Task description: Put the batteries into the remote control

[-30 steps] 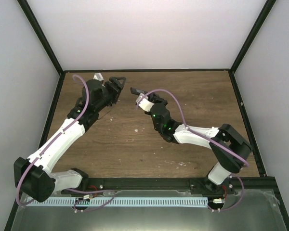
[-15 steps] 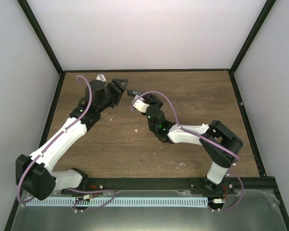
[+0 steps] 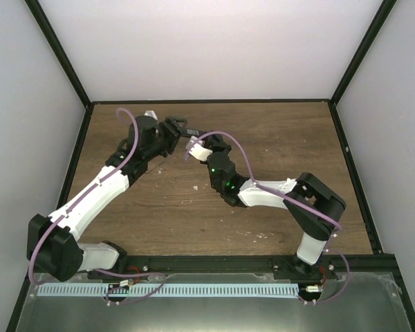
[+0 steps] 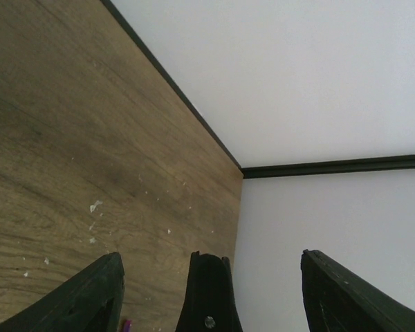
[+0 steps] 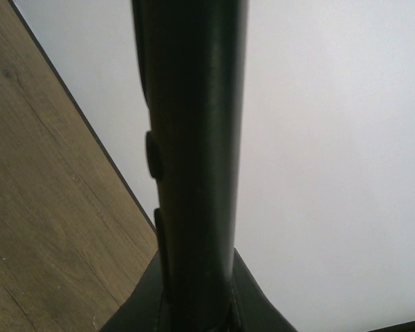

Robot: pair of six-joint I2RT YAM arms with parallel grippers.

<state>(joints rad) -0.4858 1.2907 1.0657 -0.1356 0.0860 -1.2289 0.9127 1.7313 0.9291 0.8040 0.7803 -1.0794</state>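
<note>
The remote's loose end stands midway between my left gripper's open fingers and closing now would catch it, so it is time to close on it.
My right gripper (image 3: 194, 141) is shut on the slim black remote control (image 3: 187, 131) and holds it above the far middle of the table. In the right wrist view the remote (image 5: 194, 138) stands straight up out of the gripper (image 5: 197, 301), with side buttons showing. My left gripper (image 3: 173, 129) meets the remote's far end. In the left wrist view it (image 4: 211, 257) is open wide, with a black piece with a screw (image 4: 207, 297) between its fingers, probably the remote's end. A purple sliver (image 4: 126, 324) shows beside the left finger; I cannot tell whether it is a battery. The green battery is out of view.
The wooden table (image 3: 263, 138) has a black rim and white walls on three sides. Small white crumbs (image 3: 196, 187) lie on the wood. A metal tray (image 3: 360, 304) runs along the near edge behind the arm bases.
The right gripper has carried the remote slightly left. The left gripper has moved right to meet it, so the remote's end now sits at the left jaws.
</note>
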